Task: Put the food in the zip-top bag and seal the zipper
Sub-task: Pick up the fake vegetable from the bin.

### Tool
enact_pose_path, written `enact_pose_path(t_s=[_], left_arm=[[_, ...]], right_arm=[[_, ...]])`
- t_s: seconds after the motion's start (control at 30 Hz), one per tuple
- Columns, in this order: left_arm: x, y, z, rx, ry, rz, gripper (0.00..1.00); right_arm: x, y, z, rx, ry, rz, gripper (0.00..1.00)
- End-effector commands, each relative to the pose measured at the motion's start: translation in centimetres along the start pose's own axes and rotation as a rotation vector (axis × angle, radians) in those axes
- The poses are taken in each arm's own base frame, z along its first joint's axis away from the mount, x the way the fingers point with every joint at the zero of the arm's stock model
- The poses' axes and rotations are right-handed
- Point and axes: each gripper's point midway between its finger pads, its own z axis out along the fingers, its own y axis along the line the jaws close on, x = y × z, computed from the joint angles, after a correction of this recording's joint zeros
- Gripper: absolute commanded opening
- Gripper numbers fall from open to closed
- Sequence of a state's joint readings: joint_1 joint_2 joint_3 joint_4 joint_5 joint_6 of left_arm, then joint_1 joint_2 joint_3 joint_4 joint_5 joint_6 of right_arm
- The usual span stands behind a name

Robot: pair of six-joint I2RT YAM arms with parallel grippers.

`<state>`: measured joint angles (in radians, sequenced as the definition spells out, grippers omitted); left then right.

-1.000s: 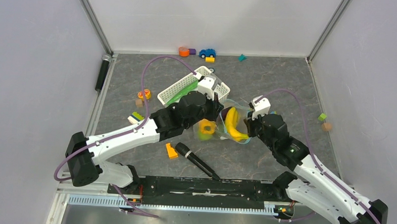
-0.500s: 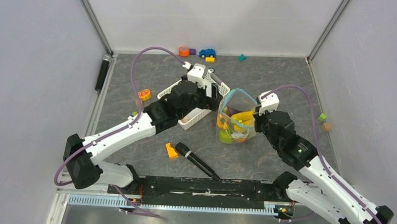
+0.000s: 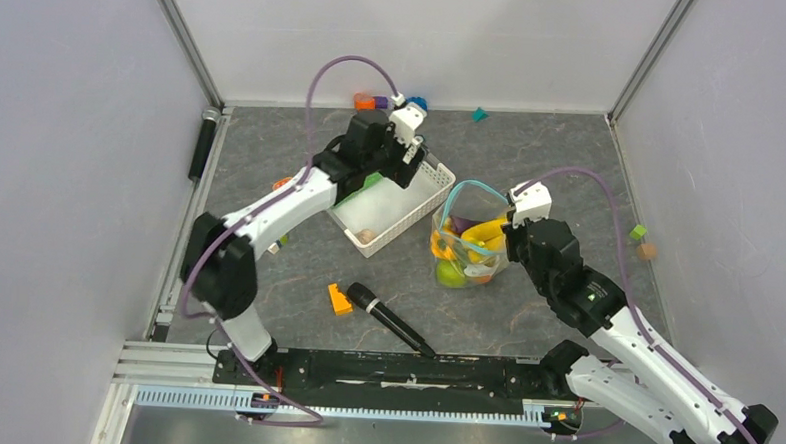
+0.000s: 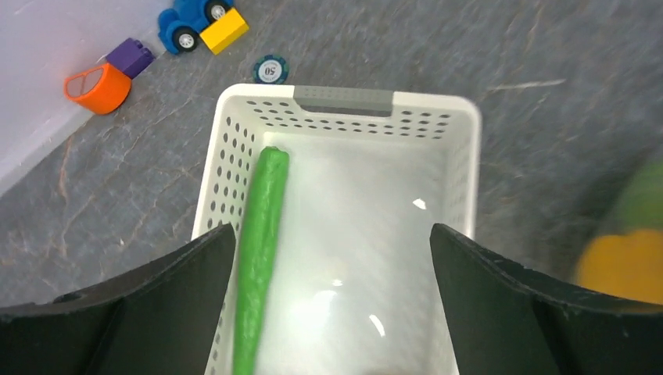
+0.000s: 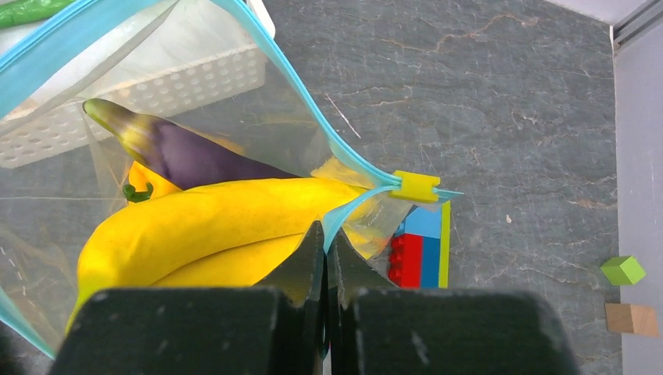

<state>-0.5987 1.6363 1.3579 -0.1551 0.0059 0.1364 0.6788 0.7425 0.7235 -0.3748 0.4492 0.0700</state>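
Note:
Next, my left gripper grabs the green cucumber across its sides near its end by the basket's gray handle. Its length stays free to enter the bag [image 3: 465,247].
The clear zip-top bag [image 3: 465,247] stands with its mouth open, the light-blue zipper [image 3: 462,190] curving round it. Inside lie yellow bananas [image 5: 195,226], a purple eggplant [image 5: 188,156], an orange pepper [image 3: 438,244] and a green pear [image 3: 452,275]. My right gripper [image 5: 324,234] is shut on the bag's zipper edge, just below the yellow slider [image 5: 416,186]. My left gripper [image 4: 330,234] hangs open over the white basket [image 4: 344,98], with nothing between its fingers. A green cucumber [image 4: 262,234] lies along the basket's left wall.
A black microphone [image 3: 390,319] and an orange block [image 3: 340,300] lie near the front. A second microphone [image 3: 203,144] lies by the left wall. Small toys [image 3: 374,102] line the back wall. A red-and-blue brick [image 5: 418,246] sits beside the bag, and blocks [image 3: 639,233] lie at far right.
My left gripper opened and swung from the bag back over the basket. The bag now stands upright with the pepper inside. The right gripper kept its hold.

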Motion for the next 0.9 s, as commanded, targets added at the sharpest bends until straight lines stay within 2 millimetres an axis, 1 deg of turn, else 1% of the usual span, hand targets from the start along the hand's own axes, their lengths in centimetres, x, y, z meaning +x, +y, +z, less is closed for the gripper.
enact_pose_path(t_s=[0.0,0.03,0.13,0.23,0.37,0.47,0.57,0.63,0.7,0.73,0.8,0.83,0.87], left_arm=[[2.4,2.3,3.8,0.033,0.141,0.242,1.00],[2.8,2.8,4.7,0.036,0.165,0.244,1.00],[4.2,2.8,7.0,0.089,0.237,0.242,1.00],[5.7,3.2,8.5,0.095,0.290,0.266,1.00],[8.0,5.0,10.8,0.034,0.339,0.289,0.98],[10.5,6.9,12.2,-0.011,0.409,0.272,0.92],[12.5,8.0,13.1,-0.007,0.465,0.232,0.87],[13.7,8.3,13.5,-0.001,0.491,0.209,0.86],[14.9,8.5,13.8,0.008,0.509,0.185,0.86],[15.4,8.3,13.9,0.030,0.517,0.170,0.84],[15.3,8.1,14.0,0.049,0.532,0.147,0.82],[15.6,8.1,14.0,0.056,0.540,0.140,0.82],[15.8,8.1,13.9,0.061,0.550,0.137,0.85]], right_arm=[[-1.9,-0.4,0.0,0.018,-0.046,0.003,0.00],[-1.9,-0.4,0.0,0.017,-0.045,0.003,0.00],[-1.9,-0.5,-0.2,0.021,-0.045,0.001,0.01],[-2.1,-0.9,-0.5,0.032,-0.051,0.003,0.01],[-2.2,-1.0,-0.7,0.036,-0.064,0.012,0.01],[-2.3,-0.9,-0.6,0.035,-0.067,0.013,0.01],[-2.0,-0.8,-0.4,0.029,-0.060,0.010,0.01],[-2.0,-0.7,-0.4,0.028,-0.059,0.009,0.01],[-2.2,-0.8,-0.4,0.031,-0.061,0.010,0.01],[-2.2,-0.9,-0.5,0.033,-0.064,0.012,0.01],[-2.3,-0.9,-0.5,0.036,-0.067,0.013,0.01],[-2.3,-0.9,-0.5,0.036,-0.068,0.014,0.01],[-2.3,-0.9,-0.5,0.036,-0.067,0.014,0.01]])
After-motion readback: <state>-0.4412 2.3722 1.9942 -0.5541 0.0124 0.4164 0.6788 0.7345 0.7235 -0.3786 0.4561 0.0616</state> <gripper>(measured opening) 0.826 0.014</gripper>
